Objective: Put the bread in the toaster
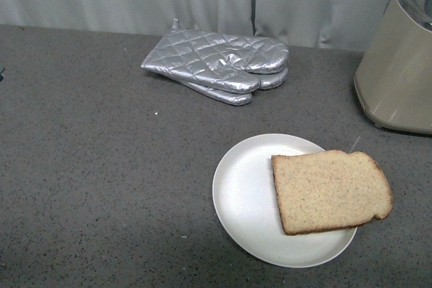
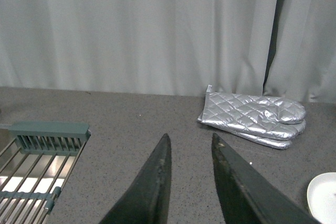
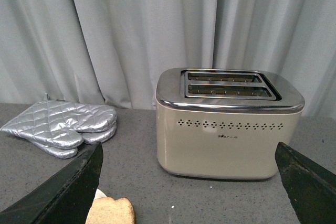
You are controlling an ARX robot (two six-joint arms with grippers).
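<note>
The right gripper grabs the bread by its crust edge (image 3: 122,206) next. That grip is for loading the toaster's empty top slot (image 3: 227,91).
The bread (image 1: 331,190), a light-brown slice with a darker crust, lies flat on the right half of a round white plate (image 1: 243,193) and overhangs its right rim. Its corner also shows in the right wrist view (image 3: 111,211). The beige toaster (image 1: 399,75) stands at the far right edge; the right wrist view shows it whole (image 3: 228,124), its two silver top slots empty. My right gripper (image 3: 189,153) is open wide, facing the toaster, the bread beside one finger. My left gripper (image 2: 190,139) is mostly closed and empty over bare counter. Neither arm shows in the front view.
Quilted silver oven mitts (image 1: 219,65) lie stacked at the back of the grey speckled counter (image 1: 101,166), also in the left wrist view (image 2: 252,115). A green-edged wire rack (image 2: 37,161) sits at the counter's left. Grey curtains close the back.
</note>
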